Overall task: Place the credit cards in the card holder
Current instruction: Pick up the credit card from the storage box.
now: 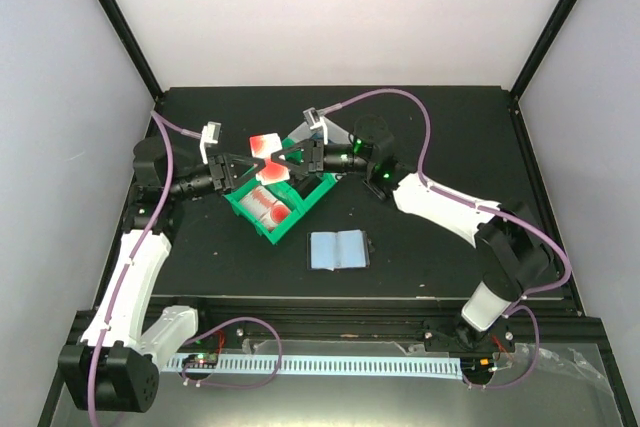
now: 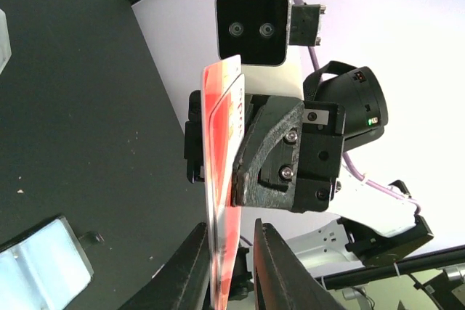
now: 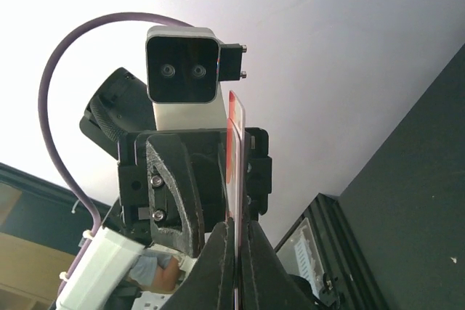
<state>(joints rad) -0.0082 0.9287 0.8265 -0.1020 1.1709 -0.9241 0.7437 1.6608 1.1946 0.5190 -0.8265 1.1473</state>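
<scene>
My left gripper is about to grab one credit card by its near side (image 1: 267,174), because my right gripper is holding two cards together by their far side and they need to be separated.
Two red-and-white credit cards are held together on edge between my two grippers above the green bin (image 1: 302,207). My right gripper (image 1: 289,159) is shut on both cards (image 3: 236,143), its fingertips (image 3: 237,252) pinching their edges. My left gripper (image 1: 249,161) faces them with jaws open. In the left wrist view the two cards rest against the left finger (image 2: 187,266), with a gap to the other finger. The card holder (image 1: 337,249) lies open on the table, pale blue-grey inside up, in front of the bin. More red-and-white cards (image 1: 268,209) lie in the green bin.
A white bin (image 1: 335,133) joins the green one behind the right gripper. The black table (image 1: 430,147) is walled by white panels at the back and sides. A perforated white rail (image 1: 330,365) runs along the near edge.
</scene>
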